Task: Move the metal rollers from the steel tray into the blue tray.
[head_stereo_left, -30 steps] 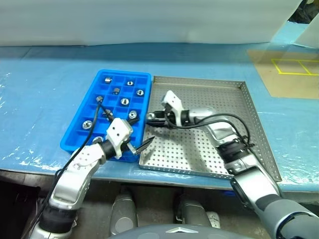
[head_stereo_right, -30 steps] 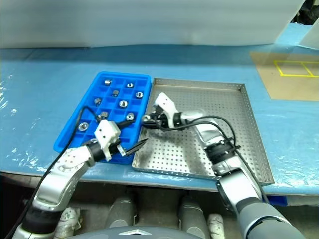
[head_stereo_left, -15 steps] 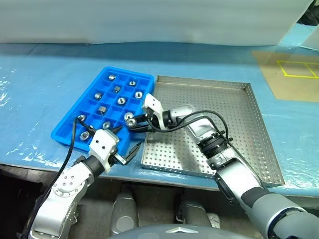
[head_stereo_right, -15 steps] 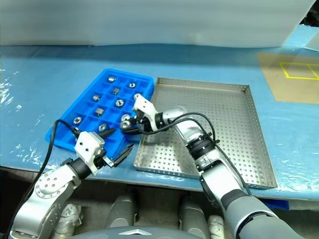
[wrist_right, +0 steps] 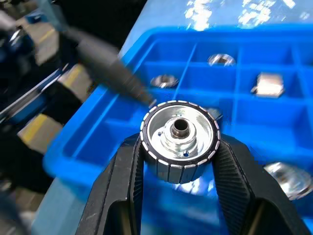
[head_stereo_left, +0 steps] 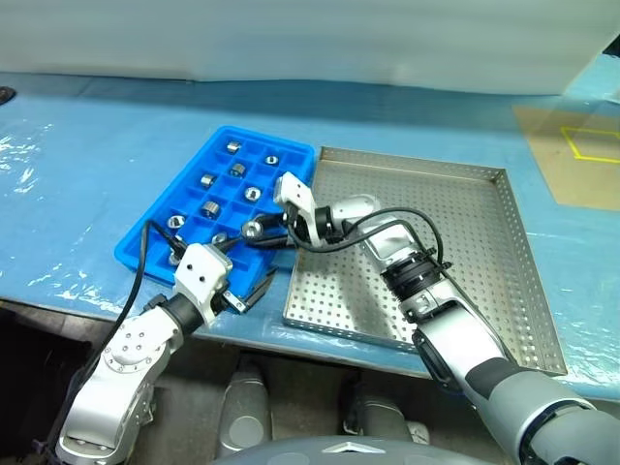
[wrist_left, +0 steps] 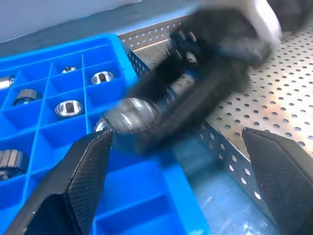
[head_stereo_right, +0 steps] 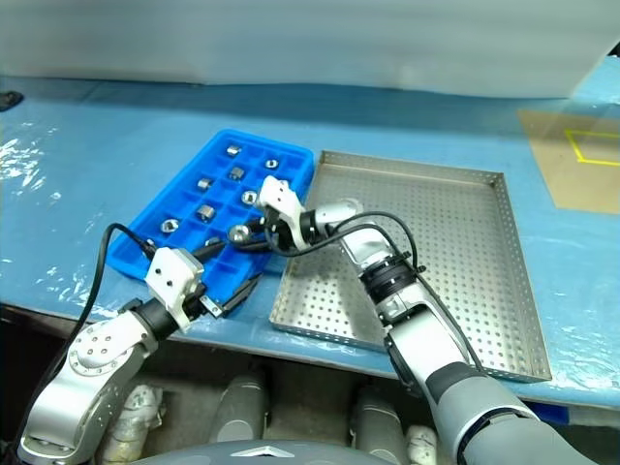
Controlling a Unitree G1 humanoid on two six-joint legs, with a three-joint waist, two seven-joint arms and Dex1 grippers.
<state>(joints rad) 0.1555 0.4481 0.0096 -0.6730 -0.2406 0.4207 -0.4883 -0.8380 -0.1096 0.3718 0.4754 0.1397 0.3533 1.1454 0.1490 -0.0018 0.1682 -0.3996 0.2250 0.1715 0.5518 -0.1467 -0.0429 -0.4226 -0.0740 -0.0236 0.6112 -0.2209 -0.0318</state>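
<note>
The roller hangs above the blue tray's dividers in the right wrist view but isn't over its compartment yet, so my right gripper should stay closed until it has moved about 6 cm toward the tray's end nearest me and about 1 cm down.
My right gripper (head_stereo_left: 258,232) is shut on one of the metal rollers (wrist_right: 179,139), a silvery ring with a dark centre hole. It holds the roller above the near compartments of the blue tray (head_stereo_left: 136,257), close to the side that meets the steel tray (head_stereo_left: 475,262). Several more rollers (head_stereo_left: 208,206) lie in separate compartments of the blue tray. My left gripper (head_stereo_left: 254,289) stands open at the blue tray's front corner, just below the held roller, with nothing between its fingers (wrist_left: 88,171).
Both trays rest side by side on a table covered in blue plastic film (head_stereo_left: 77,184), near its front edge. A brown board with yellow tape (head_stereo_left: 581,155) lies at the far right. A white sheet (head_stereo_left: 291,39) closes the back.
My right gripper has carried the roller left, from the steel tray's left rim to over the blue tray. The left gripper has drawn back slightly toward the table edge. The camera has also shifted.
</note>
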